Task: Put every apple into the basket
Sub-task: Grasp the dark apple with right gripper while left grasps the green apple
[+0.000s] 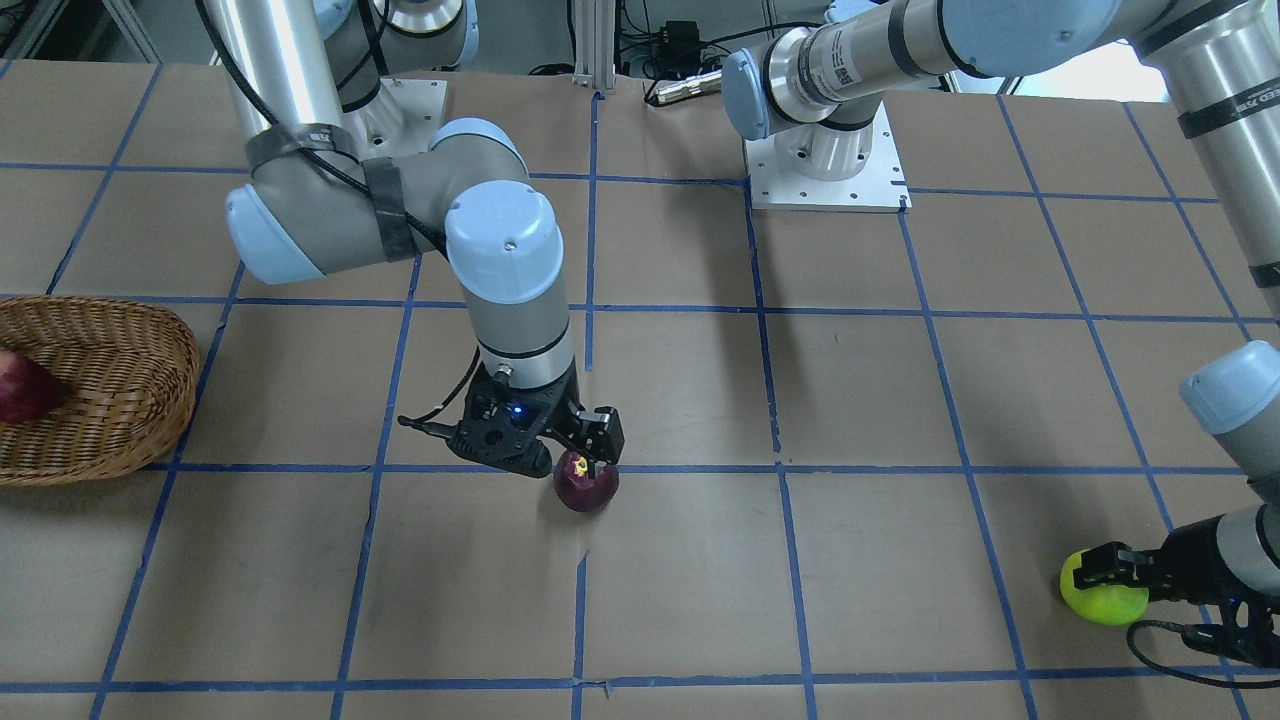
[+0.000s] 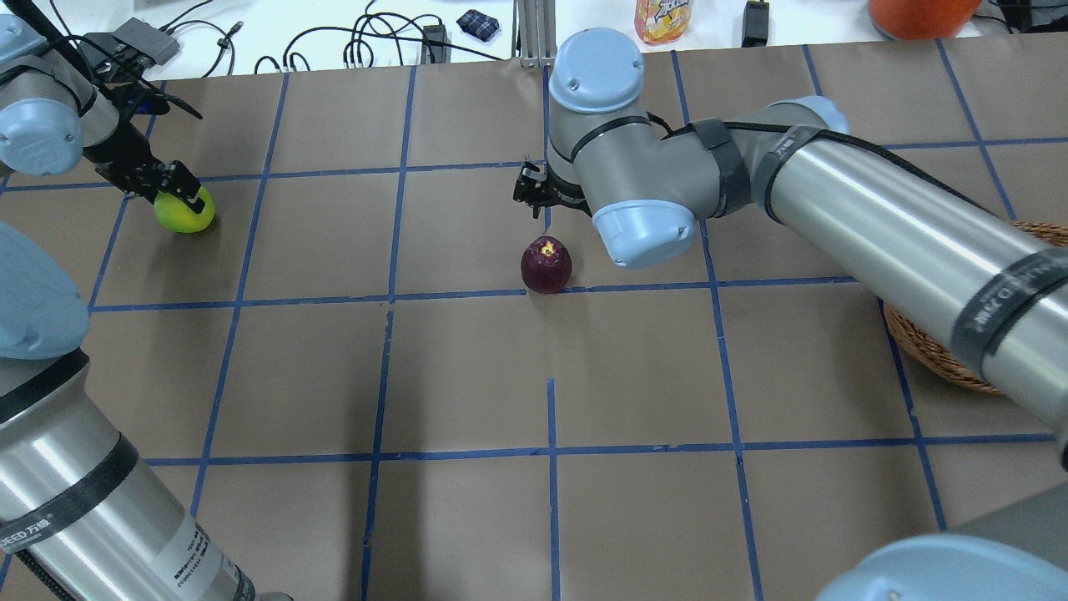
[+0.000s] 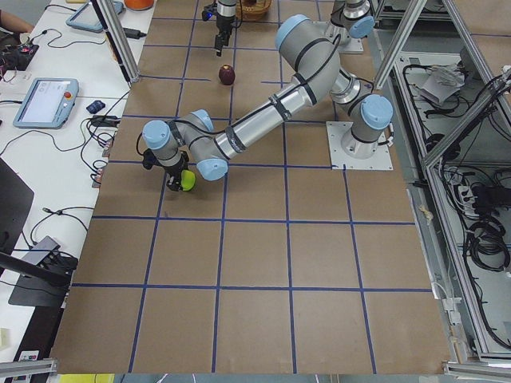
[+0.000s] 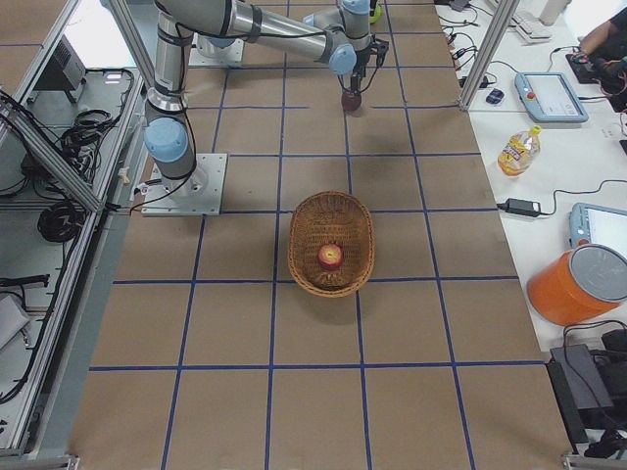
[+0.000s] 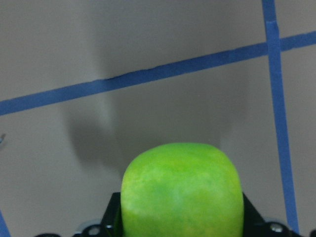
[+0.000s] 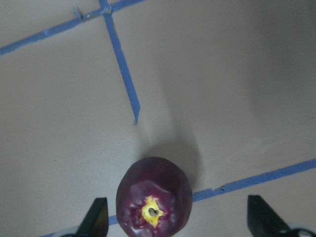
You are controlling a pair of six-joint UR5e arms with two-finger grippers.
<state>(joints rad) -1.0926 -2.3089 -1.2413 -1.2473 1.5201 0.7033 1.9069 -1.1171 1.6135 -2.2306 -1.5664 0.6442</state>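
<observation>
I should next grab the dark purple apple around its plump body (image 1: pixel 585 491) with my right gripper, so that every apple gets into the basket (image 1: pixel 114 396).
The lime green apple (image 1: pixel 1105 595) rests on the table at the robot's far left; my left gripper (image 1: pixel 1098 573) is shut on it, and it fills the bottom of the left wrist view (image 5: pixel 182 190). The dark purple apple (image 1: pixel 586 485) stands upright near the table's middle. My right gripper (image 1: pixel 582 450) hangs open just above it, and in the right wrist view the apple (image 6: pixel 154 201) sits nearer one finger. The red apple (image 4: pixel 330 257) lies in the wicker basket (image 4: pixel 306 235), which is at the robot's far right (image 1: pixel 110 400).
The left arm's base plate (image 1: pixel 825 175) is bolted at the robot's side of the table. A juice bottle (image 2: pixel 663 17), an orange container (image 2: pixel 918 12) and cables (image 2: pixel 367 37) lie on the bench beyond the far edge. Blue tape grids the brown table.
</observation>
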